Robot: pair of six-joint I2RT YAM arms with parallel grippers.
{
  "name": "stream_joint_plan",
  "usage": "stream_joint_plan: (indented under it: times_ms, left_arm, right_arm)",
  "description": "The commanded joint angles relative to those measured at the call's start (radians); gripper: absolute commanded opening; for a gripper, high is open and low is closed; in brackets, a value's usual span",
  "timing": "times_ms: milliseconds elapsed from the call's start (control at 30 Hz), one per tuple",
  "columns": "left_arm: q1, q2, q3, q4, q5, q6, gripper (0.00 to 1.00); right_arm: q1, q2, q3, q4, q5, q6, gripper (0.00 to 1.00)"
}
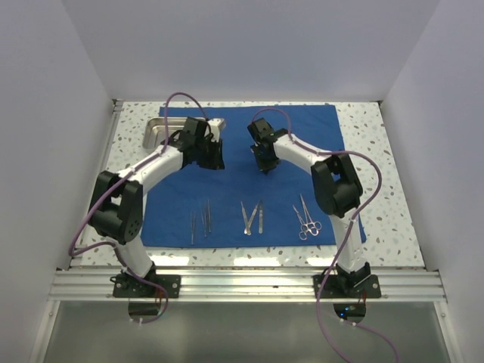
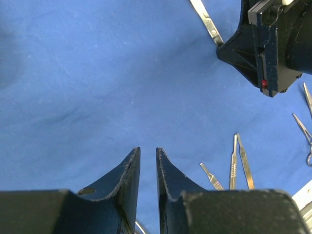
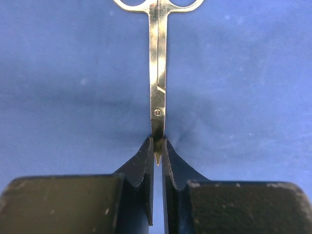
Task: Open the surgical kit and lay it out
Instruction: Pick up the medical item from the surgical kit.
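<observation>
My right gripper, shut on the blade tips, would lift the scissors off the blue cloth, handles outward.
The royal-blue cloth (image 1: 227,193) lies spread flat on the table. My right gripper (image 1: 265,168) is over its middle, shut on the blade tips of steel scissors (image 3: 157,73) that lie on the cloth, handles pointing away. My left gripper (image 1: 214,159) hovers just left of it, its jaws nearly together with only a narrow gap and nothing between them (image 2: 148,150). The steel tray (image 1: 153,134) sits at the cloth's far left corner. Tweezers (image 1: 249,217), thin instruments (image 1: 204,219) and ringed scissors (image 1: 306,219) lie in a row near the front edge.
The speckled table (image 1: 378,189) shows around the cloth, with white walls on three sides. The right gripper body (image 2: 268,44) looms close in the left wrist view. Tweezers (image 2: 239,163) and a scalpel handle (image 2: 212,175) lie to the right there.
</observation>
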Motion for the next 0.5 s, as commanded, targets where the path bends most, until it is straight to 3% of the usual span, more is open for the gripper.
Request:
stream_joint_plan:
  times_ms: [0,200,300,333,467]
  left_arm:
    - [-0.009,-0.042,0.044,-0.005,-0.006,0.024,0.23]
    - [-0.013,-0.023,0.095,-0.008,-0.023,0.031,0.23]
    - [-0.030,-0.022,0.117,0.005,-0.065,0.076,0.53]
    - [-0.051,-0.040,0.091,0.031,-0.081,0.112,0.70]
    - [-0.116,-0.110,-0.010,0.224,-0.130,0.198,0.79]
  right_arm:
    - [-0.020,-0.061,-0.002,-0.039,0.050,-0.001,0.00]
    - [-0.021,-0.186,0.087,-0.143,0.067,-0.003,0.00]
    - [-0.021,-0.252,0.136,-0.207,0.056,0.019,0.00]
    - [-0.021,-0.287,0.142,-0.240,0.050,0.031,0.00]
    - [-0.021,-0.366,0.172,-0.312,0.007,0.069,0.00]
